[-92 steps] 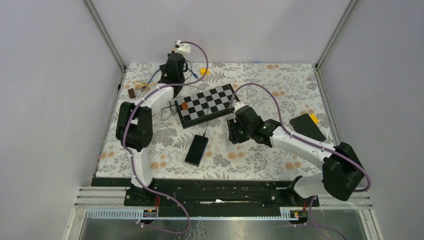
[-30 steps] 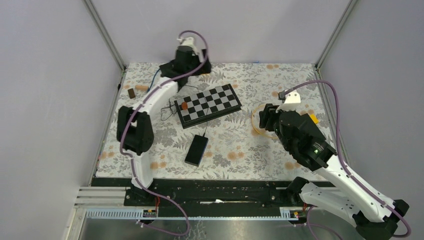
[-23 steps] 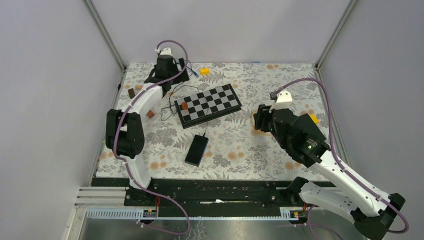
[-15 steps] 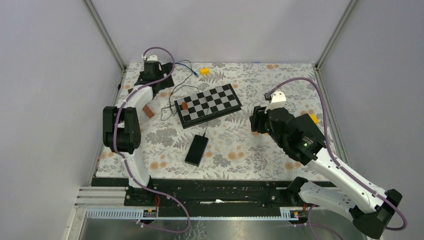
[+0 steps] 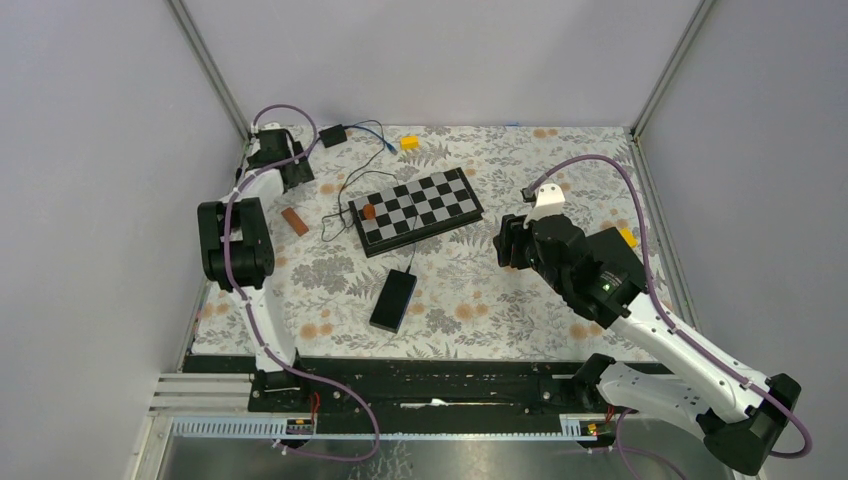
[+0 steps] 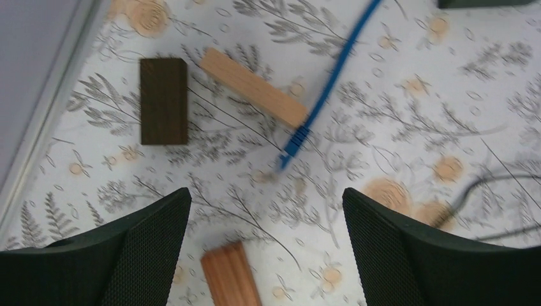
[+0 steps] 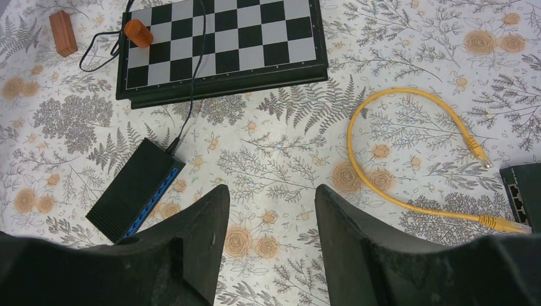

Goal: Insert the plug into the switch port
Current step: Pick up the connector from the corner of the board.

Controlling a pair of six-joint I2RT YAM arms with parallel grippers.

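The left gripper should move toward the blue plug (image 6: 292,145) before it closes on the plug. The plug is beyond the left gripper's fingers, so they would miss the plug if they closed now.
The black switch (image 5: 393,300) with a row of blue ports (image 7: 155,194) lies on the flowered cloth in front of the chessboard. A thin black wire runs from it over the board. A blue cable ends in a blue plug (image 6: 292,145), which lies loose on the cloth ahead of my left gripper (image 6: 266,194). That gripper (image 5: 288,168) stands wide open and empty at the back-left corner. A yellow cable (image 7: 390,191) with a plug (image 7: 478,153) lies loose to the right. My right gripper (image 7: 271,191) hovers open and empty between switch and yellow cable.
A chessboard (image 5: 416,209) carries an orange piece (image 7: 138,32). Around the blue plug lie a dark block (image 6: 164,101), a light wooden block (image 6: 253,87) and a reddish block (image 6: 230,282). A second black device (image 7: 522,194) sits far right. A small black box (image 5: 333,134) and yellow block (image 5: 409,142) lie at the back.
My left arm has swung from the back centre to the back-left corner, uncovering the small black box. The right arm has risen off the cloth and drifted slightly right. Both grippers stay open.
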